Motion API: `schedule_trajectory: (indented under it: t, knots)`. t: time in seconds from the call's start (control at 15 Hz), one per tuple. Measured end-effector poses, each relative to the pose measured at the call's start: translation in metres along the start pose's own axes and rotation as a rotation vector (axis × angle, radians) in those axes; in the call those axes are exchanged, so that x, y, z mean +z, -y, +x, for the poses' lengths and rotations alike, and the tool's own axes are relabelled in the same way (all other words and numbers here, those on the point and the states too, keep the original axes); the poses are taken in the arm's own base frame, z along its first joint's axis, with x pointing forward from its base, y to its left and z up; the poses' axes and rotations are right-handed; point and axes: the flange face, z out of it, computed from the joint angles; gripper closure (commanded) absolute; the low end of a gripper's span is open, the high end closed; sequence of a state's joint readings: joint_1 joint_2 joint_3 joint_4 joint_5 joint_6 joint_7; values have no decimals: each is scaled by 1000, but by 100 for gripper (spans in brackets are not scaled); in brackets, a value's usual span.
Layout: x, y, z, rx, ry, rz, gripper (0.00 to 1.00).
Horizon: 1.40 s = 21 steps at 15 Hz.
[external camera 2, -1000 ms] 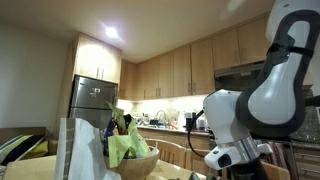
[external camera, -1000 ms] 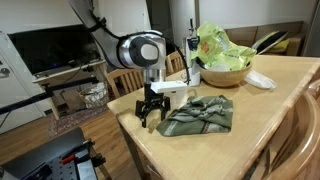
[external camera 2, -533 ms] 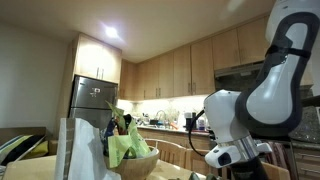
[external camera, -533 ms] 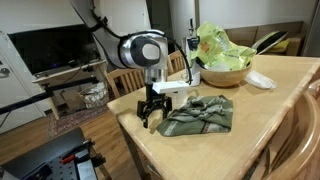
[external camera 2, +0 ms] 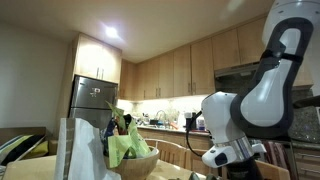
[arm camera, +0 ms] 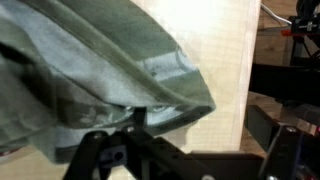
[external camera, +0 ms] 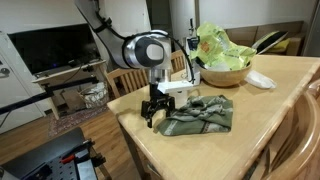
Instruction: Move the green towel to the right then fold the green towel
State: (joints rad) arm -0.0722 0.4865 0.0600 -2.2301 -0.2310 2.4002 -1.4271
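Note:
My gripper grabs the green towel (external camera: 200, 113) by its pointed corner near the table's edge next, so that end of the towel folds over the rest.
The green towel (external camera: 200, 113) lies crumpled on the wooden table (external camera: 250, 120), olive with a paler patterned panel. My gripper (external camera: 152, 119) hangs at the towel's left end, close to the table's corner, its jaws open and pointing down. In the wrist view the green towel (arm camera: 90, 70) fills the upper left, and its pointed corner reaches down between the fingers of my gripper (arm camera: 185, 152). One dark finger (arm camera: 95, 150) sits under the cloth's edge, and the other finger (arm camera: 285, 140) is out over the table's edge. Nothing is gripped. In an exterior view the arm (external camera 2: 250, 110) shows, and the towel is almost hidden.
A wooden bowl (external camera: 222, 74) with a crumpled yellow-green plastic bag stands behind the towel, with a white object (external camera: 260, 80) to its right. Chairs (external camera: 130, 80) stand at the table's far side. The table edge (arm camera: 248, 90) runs just beside my gripper. The bowl (external camera 2: 135, 165) also shows from low down.
The arm has edged slightly toward the towel's end. The jaws have stayed open and the towel has not moved.

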Motion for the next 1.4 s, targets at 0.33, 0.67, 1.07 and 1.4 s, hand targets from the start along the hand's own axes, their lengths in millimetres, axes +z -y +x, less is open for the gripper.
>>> schedule_trajectory:
  t: [0.33, 0.67, 1.07, 1.4]
  knots:
    - [10, -11, -5, -25, -3, 19, 0]
    - [9, -20, -9, -26, -3, 16, 51]
    - [7, -25, -9, -25, -3, 9, 95]
    - [7, -25, -10, -24, -3, 7, 99]
